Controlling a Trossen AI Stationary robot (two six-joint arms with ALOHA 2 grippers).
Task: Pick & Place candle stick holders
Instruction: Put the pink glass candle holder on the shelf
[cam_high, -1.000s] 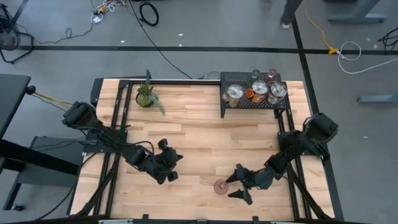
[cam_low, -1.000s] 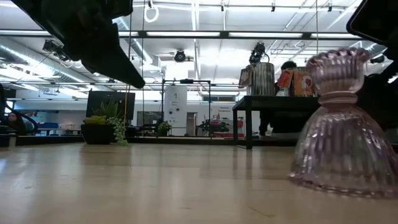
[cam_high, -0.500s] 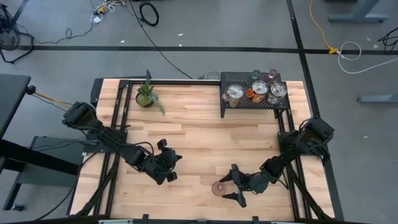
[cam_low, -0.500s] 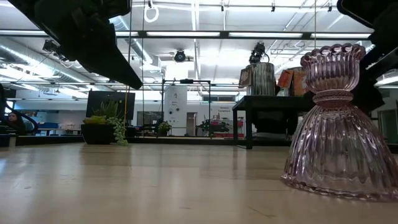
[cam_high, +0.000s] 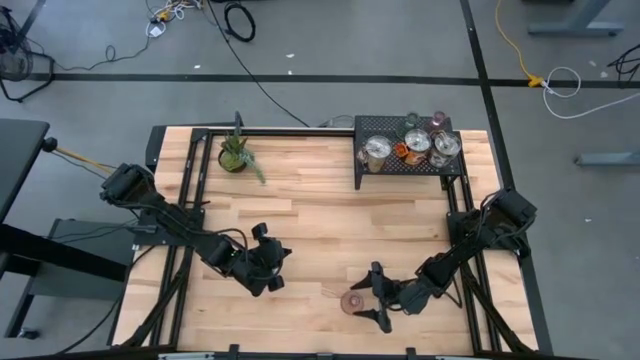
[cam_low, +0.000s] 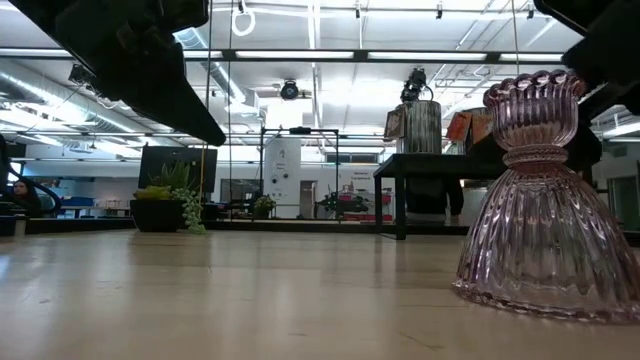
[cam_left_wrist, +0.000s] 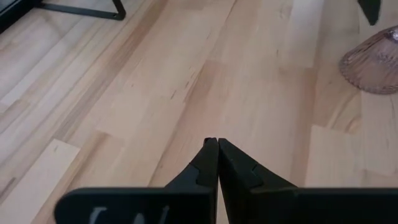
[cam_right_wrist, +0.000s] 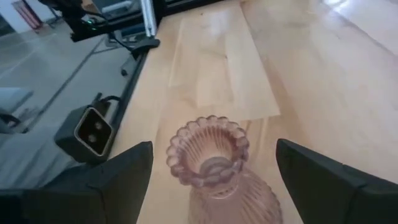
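I should next use my right gripper to grab the pink candle stick holder by its ribbed cup (cam_high: 352, 301), so I can move it onto the black mesh rack.
A pink ribbed glass candle stick holder (cam_high: 352, 300) stands upright on its flared base near the table's front edge; it also looms at the right of the low view (cam_low: 540, 200). My right gripper (cam_high: 378, 296) is open just to its right, with one finger (cam_right_wrist: 118, 177) on either side of the holder's cup (cam_right_wrist: 210, 155) and a gap to the glass on both. My left gripper (cam_high: 270, 272) hangs shut above bare wood (cam_left_wrist: 214, 146), left of the holder, with nothing in it.
A black mesh rack (cam_high: 385, 165) at the back right carries several more holders (cam_high: 412, 148). A small potted plant (cam_high: 237, 155) stands at the back left. Bare wood lies between the two arms and the rack.
My right gripper has moved toward the table's left, up to the pink holder, rolling at the wrist, and its open fingers now flank the cup. In the low view the holder has shifted slightly leftward early in this second, then stayed put.
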